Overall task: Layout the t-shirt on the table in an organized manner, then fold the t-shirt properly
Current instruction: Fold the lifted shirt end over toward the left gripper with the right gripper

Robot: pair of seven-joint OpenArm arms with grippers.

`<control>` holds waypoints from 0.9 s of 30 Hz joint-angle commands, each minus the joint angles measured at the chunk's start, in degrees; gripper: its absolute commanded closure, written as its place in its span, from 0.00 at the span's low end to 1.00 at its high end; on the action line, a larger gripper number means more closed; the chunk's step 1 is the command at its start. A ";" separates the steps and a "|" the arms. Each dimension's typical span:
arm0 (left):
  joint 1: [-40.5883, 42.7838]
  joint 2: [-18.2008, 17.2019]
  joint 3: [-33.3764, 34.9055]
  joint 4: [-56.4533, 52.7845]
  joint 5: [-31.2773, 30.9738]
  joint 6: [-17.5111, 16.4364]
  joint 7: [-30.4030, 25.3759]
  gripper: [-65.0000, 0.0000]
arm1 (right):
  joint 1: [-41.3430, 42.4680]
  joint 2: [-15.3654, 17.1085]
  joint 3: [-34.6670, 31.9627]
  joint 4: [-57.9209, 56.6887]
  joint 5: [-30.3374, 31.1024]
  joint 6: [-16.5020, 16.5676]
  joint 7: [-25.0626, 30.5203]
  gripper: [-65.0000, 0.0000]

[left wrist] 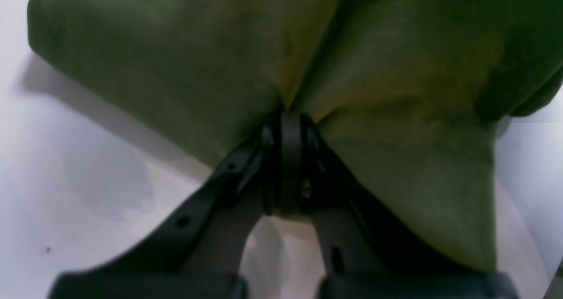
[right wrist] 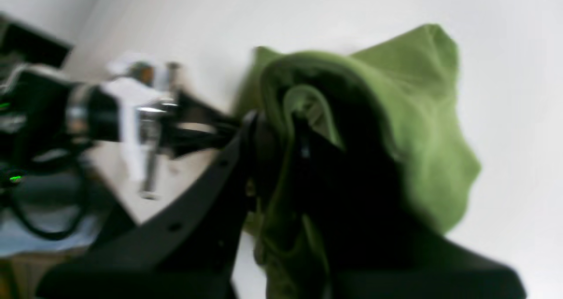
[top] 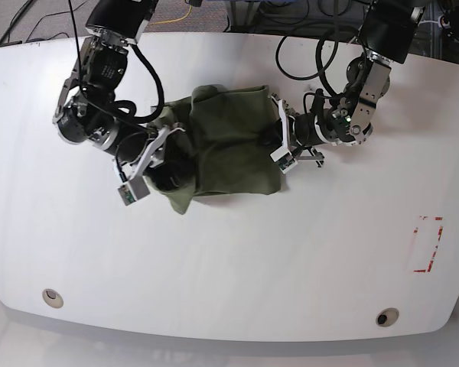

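The fold at my fingers arches above the table. My right gripper needs to keep holding the t-shirt and move its held side about 7 cm toward my left gripper and about 1 cm down before it's time to let go.
The olive-green t-shirt (top: 229,141) lies bunched and partly doubled over on the middle of the white table (top: 291,260). My left gripper (top: 269,142) is at the shirt's right edge. In the left wrist view it (left wrist: 290,118) is shut on a pinch of the t-shirt (left wrist: 176,61), with the cloth fanning out from the fingertips. My right gripper (top: 170,174) is at the shirt's lower left corner. The right wrist view, blurred, shows it (right wrist: 281,127) shut on a fold of the t-shirt (right wrist: 422,114) that drapes over its fingers.
A red dashed rectangle (top: 428,245) marks the table's right side. Two round grommet holes (top: 52,297) (top: 383,316) sit near the front edge. Black cables (top: 306,46) loop over the back of the table by the left arm (right wrist: 132,114).
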 commanded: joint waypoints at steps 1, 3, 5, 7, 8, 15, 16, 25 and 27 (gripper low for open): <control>-0.25 -0.42 -0.17 0.17 1.80 0.37 2.55 1.00 | 0.98 -1.20 -0.41 1.00 1.82 0.25 1.62 1.00; -0.25 -0.42 -0.17 0.09 1.80 0.46 2.55 1.00 | 0.98 -2.25 -1.38 1.00 1.73 0.25 1.62 1.00; -0.25 -0.42 -0.17 0.09 1.80 0.46 2.55 1.00 | 0.98 -2.87 -3.31 0.92 1.64 0.16 1.62 1.00; -0.25 -0.42 -0.17 0.09 1.71 0.46 2.55 1.00 | 0.98 -3.22 -4.81 0.92 1.64 0.16 1.71 1.00; -0.25 -0.42 -0.17 0.17 1.71 0.46 2.55 1.00 | 1.07 -3.22 -5.16 0.92 1.64 0.16 1.71 1.00; -0.25 -0.42 -0.17 0.35 1.54 0.46 2.55 1.00 | 0.63 -3.75 -8.50 0.74 1.64 -1.77 3.47 1.00; -0.25 -0.42 -0.17 0.35 1.54 0.46 2.55 1.00 | 0.63 -3.75 -9.12 0.65 1.64 -2.03 3.82 1.00; -0.25 -0.25 -0.17 0.35 1.54 0.46 2.55 1.00 | 0.89 -3.66 -12.72 -1.99 1.55 -3.53 5.67 0.91; -0.25 0.10 -0.26 0.35 1.54 0.46 2.55 1.00 | 0.98 -3.66 -12.81 -2.43 1.55 -3.53 5.67 0.79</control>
